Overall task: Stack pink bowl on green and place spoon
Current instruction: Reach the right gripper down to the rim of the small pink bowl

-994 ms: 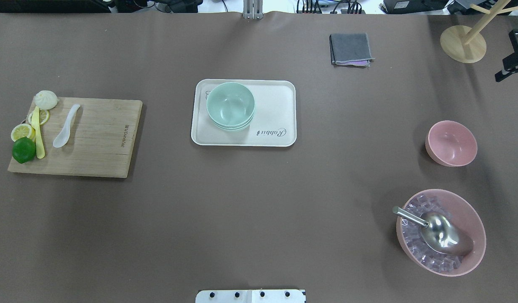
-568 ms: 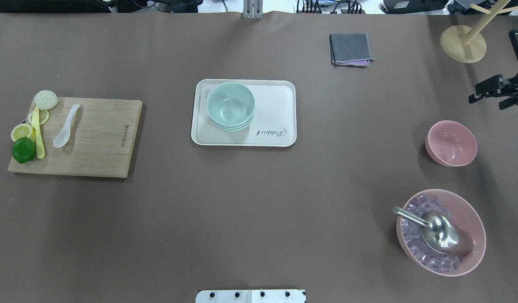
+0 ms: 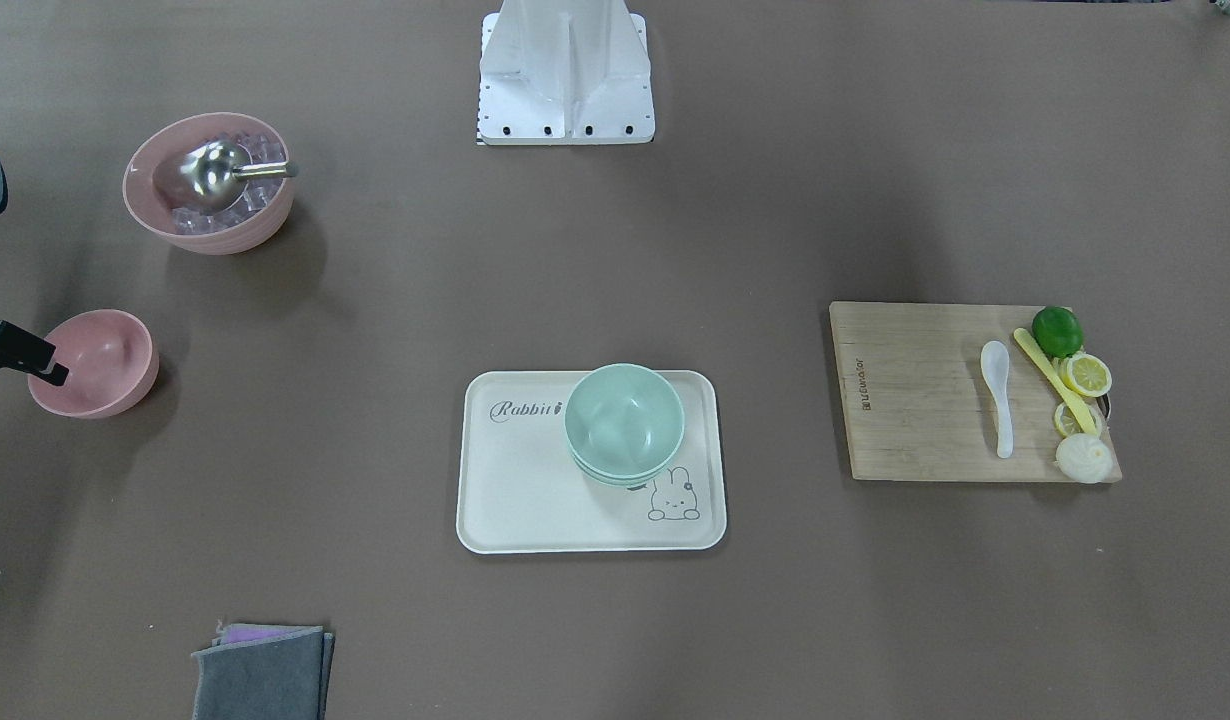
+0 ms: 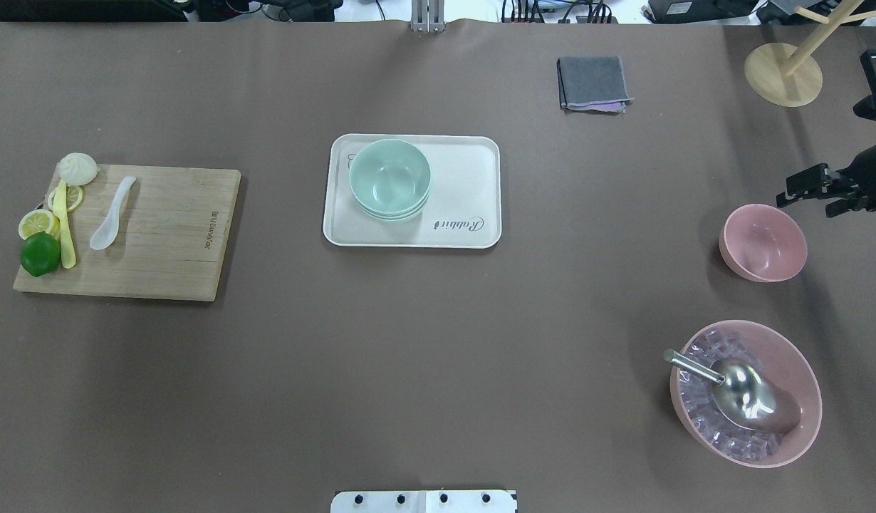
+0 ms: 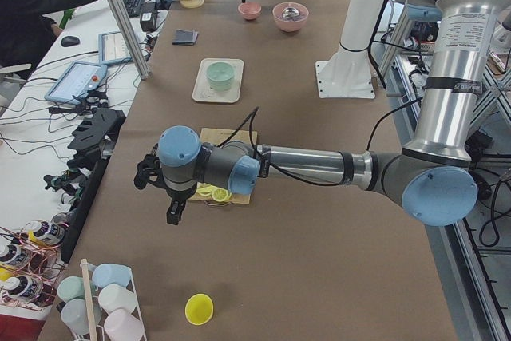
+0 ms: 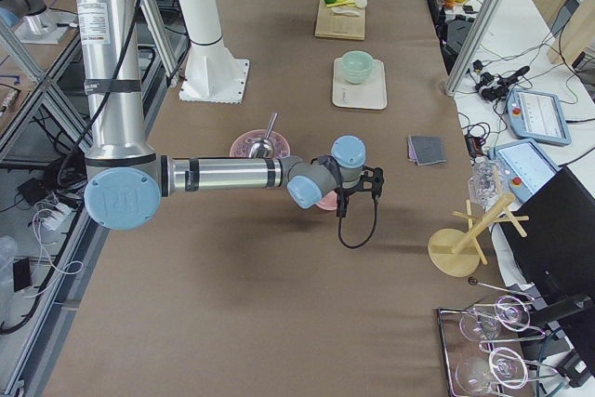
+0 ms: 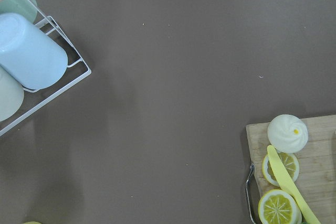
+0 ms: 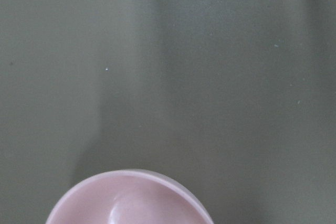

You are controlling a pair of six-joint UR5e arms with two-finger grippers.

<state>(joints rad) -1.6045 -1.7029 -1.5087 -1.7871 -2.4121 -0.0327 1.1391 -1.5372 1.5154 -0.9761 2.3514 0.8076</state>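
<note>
My right gripper should next take hold of the small pink bowl by its thin rim, because the bowl is wide and round across its open top (image 3: 99, 360).
The small pink bowl (image 4: 763, 242) stands empty at the table's right side and also shows in the front view (image 3: 93, 362) and at the bottom of the right wrist view (image 8: 128, 198). My right gripper (image 4: 807, 199) hovers just beyond its far right rim, open and empty. The stacked green bowls (image 4: 389, 178) sit on the white tray (image 4: 466, 178) at the centre. The white spoon (image 4: 112, 214) lies on the wooden cutting board (image 4: 167, 235) at the left. My left gripper (image 5: 172, 197) shows only in the exterior left view, off the board's outer end; I cannot tell its state.
A large pink bowl (image 4: 801, 420) with ice cubes and a metal scoop stands at the near right. A grey cloth (image 4: 593, 83) and a wooden stand (image 4: 783, 74) are at the far right. Lime, lemon slices, a yellow knife and a bun sit on the board's left edge. A cup rack (image 7: 31, 56) lies left of it.
My right gripper has come in from the right edge and moved nearer and leftward, to the pink bowl's rim. Nothing else has moved.
</note>
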